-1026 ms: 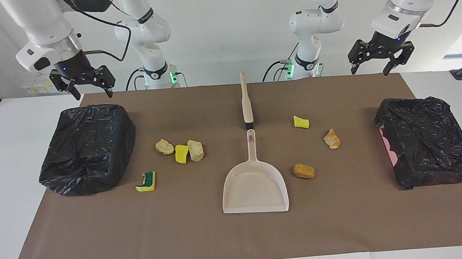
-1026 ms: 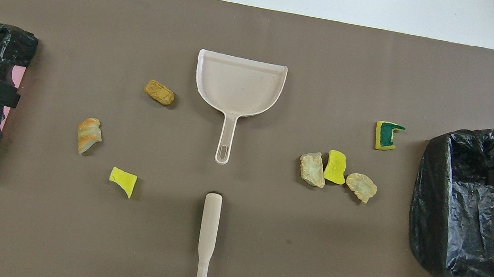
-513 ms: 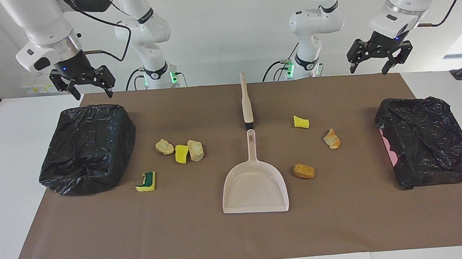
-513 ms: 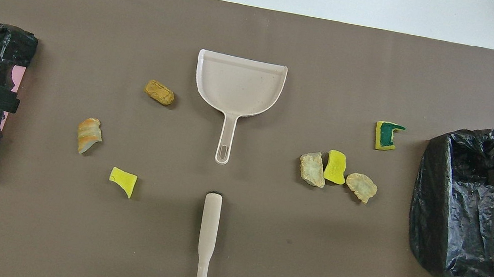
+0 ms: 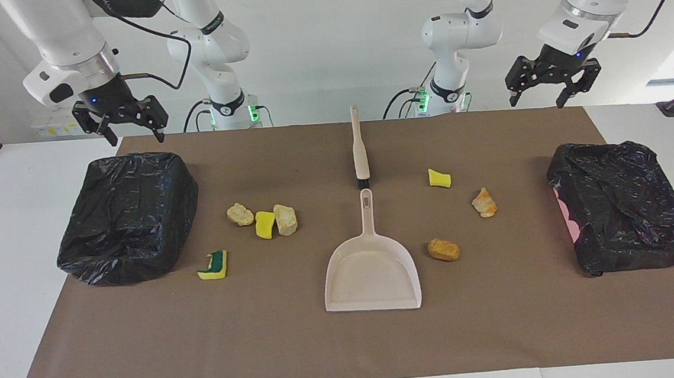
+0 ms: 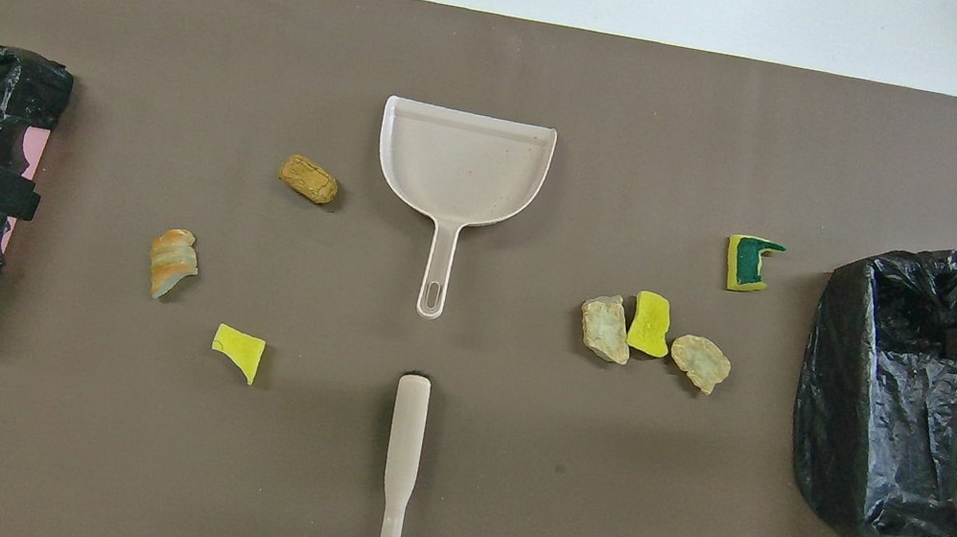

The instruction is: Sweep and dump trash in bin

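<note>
Next, the right gripper picks up the beige dustpan by its narrow handle (image 6: 438, 272). The dustpan's broad scoop spreads wider than my fingers' full span.
Several trash bits lie on the brown mat. Toward the right arm's end are a yellow-and-green sponge (image 5: 214, 264), two pale rocks (image 5: 240, 214) (image 5: 285, 218) and a yellow sponge chunk (image 5: 265, 224) between them. Toward the left arm's end are a yellow chunk (image 5: 439, 178), a striped orange rock (image 5: 484, 203) and an orange-brown lump (image 5: 443, 250). A black-bagged bin (image 5: 128, 218) stands at the right arm's end, another bin (image 5: 623, 204) at the left arm's end. My right gripper (image 5: 136, 136) and left gripper (image 5: 536, 104) hang open and empty, each raised over its bin's robot-side edge.
A beige dustpan (image 5: 373, 275) lies mid-mat, its handle pointing at the robots. The beige brush (image 5: 360, 149) lies in line with it, nearer to the robots, bristles toward the pan's handle. White table shows around the brown mat (image 5: 501, 331).
My left gripper has moved slightly toward the robots. The right gripper, the trash, dustpan and brush have not moved.
</note>
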Robot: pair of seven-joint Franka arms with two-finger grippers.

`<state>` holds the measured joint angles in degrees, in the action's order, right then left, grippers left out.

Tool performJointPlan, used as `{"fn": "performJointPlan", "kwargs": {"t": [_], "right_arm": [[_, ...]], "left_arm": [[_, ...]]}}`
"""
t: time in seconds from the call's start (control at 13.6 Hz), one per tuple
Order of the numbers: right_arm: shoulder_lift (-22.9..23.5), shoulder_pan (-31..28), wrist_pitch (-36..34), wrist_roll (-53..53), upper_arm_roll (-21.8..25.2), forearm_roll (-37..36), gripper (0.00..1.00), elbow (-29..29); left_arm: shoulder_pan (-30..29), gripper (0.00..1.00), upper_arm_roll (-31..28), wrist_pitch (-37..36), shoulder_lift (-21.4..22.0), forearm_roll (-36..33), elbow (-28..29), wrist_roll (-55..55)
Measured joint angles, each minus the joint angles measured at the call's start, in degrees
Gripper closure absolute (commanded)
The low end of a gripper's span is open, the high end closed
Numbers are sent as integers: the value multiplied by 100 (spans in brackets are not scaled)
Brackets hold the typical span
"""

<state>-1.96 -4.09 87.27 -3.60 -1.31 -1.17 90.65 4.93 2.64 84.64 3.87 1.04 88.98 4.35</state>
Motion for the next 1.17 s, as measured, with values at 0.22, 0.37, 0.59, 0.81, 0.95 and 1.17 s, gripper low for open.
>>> {"fn": "performJointPlan", "kwargs": {"t": [0.22, 0.37, 0.59, 0.81, 0.95, 1.17], "right_arm": [[0, 0, 0, 0, -2, 0, 0, 0], [0, 5, 0, 0, -28, 0, 0, 0], [10, 99, 10, 0, -94, 42, 0, 0], [184, 316, 194, 0, -157, 283, 0, 19], [468, 554, 387, 27, -187, 374, 0, 26], [973, 981, 978, 348, -210, 425, 0, 11]], "left_arm": [[2, 0, 201, 50, 112, 23, 245, -38], [5, 0, 502, 245, 362, 38, 730, -371], [14, 0, 1101, 554, 808, 166, 1575, -910], [23, 0, 1774, 956, 1128, 391, 2373, -1469], [29, 0, 2123, 1238, 1318, 723, 2862, -1649], [31, 0, 2550, 1534, 1545, 1178, 3467, -1705]]}}
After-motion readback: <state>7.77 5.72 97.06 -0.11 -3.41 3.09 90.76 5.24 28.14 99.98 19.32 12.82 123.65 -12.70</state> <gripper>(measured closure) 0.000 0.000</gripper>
